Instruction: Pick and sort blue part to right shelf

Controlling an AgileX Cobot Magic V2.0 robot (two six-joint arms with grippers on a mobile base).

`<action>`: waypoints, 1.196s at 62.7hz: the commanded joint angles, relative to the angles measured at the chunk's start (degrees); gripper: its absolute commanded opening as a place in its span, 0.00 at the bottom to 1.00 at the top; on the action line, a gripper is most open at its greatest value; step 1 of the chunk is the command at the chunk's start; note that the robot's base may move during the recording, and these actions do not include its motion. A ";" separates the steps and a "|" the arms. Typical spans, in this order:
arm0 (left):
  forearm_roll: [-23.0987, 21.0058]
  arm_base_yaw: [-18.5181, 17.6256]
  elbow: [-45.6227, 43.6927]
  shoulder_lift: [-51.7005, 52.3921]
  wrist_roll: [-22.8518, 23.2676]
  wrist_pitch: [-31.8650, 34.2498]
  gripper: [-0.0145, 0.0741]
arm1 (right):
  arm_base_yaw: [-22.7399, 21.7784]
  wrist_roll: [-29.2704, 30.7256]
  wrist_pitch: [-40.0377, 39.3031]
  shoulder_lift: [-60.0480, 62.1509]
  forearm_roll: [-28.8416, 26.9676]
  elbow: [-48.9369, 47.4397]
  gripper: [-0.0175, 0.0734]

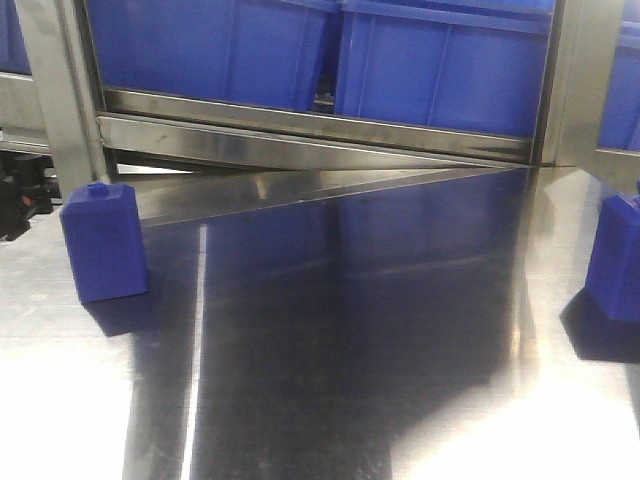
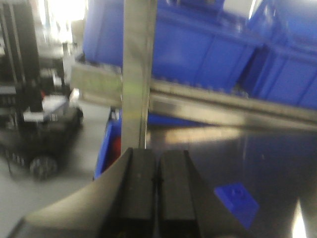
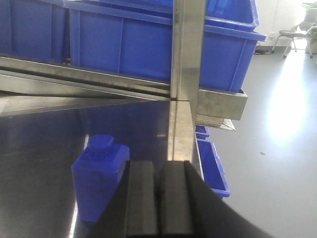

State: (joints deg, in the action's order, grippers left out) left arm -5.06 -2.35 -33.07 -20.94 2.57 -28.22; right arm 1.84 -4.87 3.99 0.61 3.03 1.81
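I should next grab the blue part's boxy body with my left gripper to sort it onto the right shelf.
Two blue parts stand upright on the steel tabletop. One blue part (image 1: pixel 103 243) is at the far left near a rack post. The other blue part (image 1: pixel 615 258) is cut by the right edge. The shelf's front bar (image 1: pixel 320 125) runs behind them under large blue bins (image 1: pixel 440 70). Neither gripper shows in the front view. My left gripper (image 2: pixel 158 156) is shut and holds nothing, with a blue part (image 2: pixel 237 202) low to its right. My right gripper (image 3: pixel 158 168) is also shut and holds nothing, with a blue part (image 3: pixel 99 178) just to its left, apart from the fingers.
A steel upright post (image 3: pixel 187 49) of the rack rises straight ahead of the right gripper at the table's corner. Small blue bins (image 3: pixel 213 166) sit on the floor beyond the table's right edge. Another post (image 2: pixel 138 74) stands ahead of the left gripper, with dark equipment (image 2: pixel 39 134) to its left.
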 commanded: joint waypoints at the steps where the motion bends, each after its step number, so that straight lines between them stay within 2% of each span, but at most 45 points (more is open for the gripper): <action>1: -2.33 -0.35 -6.51 -7.05 0.13 -2.42 0.53 | -0.23 0.32 -5.25 1.20 0.07 -1.29 0.24; 8: -4.04 -0.35 -10.36 -14.73 0.13 -6.42 0.70 | -0.23 0.32 -5.25 1.20 0.07 -1.29 0.24; 17: -8.04 -0.35 -13.47 -24.18 -0.08 -10.92 0.82 | -0.23 0.32 -5.25 1.20 0.07 -1.29 0.24; 21: -11.61 -0.35 -14.83 -27.81 -2.57 -13.85 0.83 | -0.23 0.32 -5.25 1.20 0.07 -1.29 0.24; 29: -21.46 -0.35 -17.56 -35.44 -7.98 -18.10 0.84 | -0.23 0.32 -5.19 1.20 0.07 -1.29 0.24; 34: -25.84 -0.35 -19.59 -39.56 -9.37 -19.01 0.84 | -0.23 0.32 -5.19 1.20 0.07 -1.29 0.24; 46: -26.86 -0.35 -27.07 -49.15 -9.49 -22.81 0.84 | -0.23 0.32 -5.19 1.20 0.07 -1.29 0.24; 52: -26.86 -1.76 -31.42 -53.15 -8.94 -24.61 0.84 | -0.23 0.32 -5.19 1.20 0.07 -1.29 0.24; 55: -26.45 -3.42 -33.39 -55.13 -6.94 -24.72 0.84 | -0.23 0.32 -5.19 1.20 0.07 -1.29 0.24; 61: -21.51 -7.48 -37.21 -58.47 -1.96 -24.72 0.84 | -0.23 0.32 -5.19 1.20 0.07 -1.29 0.24; 70: -6.34 -14.23 -41.13 -63.30 12.69 -25.41 0.82 | -0.23 0.32 -5.19 1.20 0.07 -1.29 0.24; 75: -0.39 -17.08 -42.32 -65.50 18.37 -26.18 0.82 | -0.23 0.32 -5.19 1.20 0.07 -1.29 0.24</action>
State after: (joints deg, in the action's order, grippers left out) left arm -11.48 -17.03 -72.43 -86.47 13.77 -55.10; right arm 1.84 -4.87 3.99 0.61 3.03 1.81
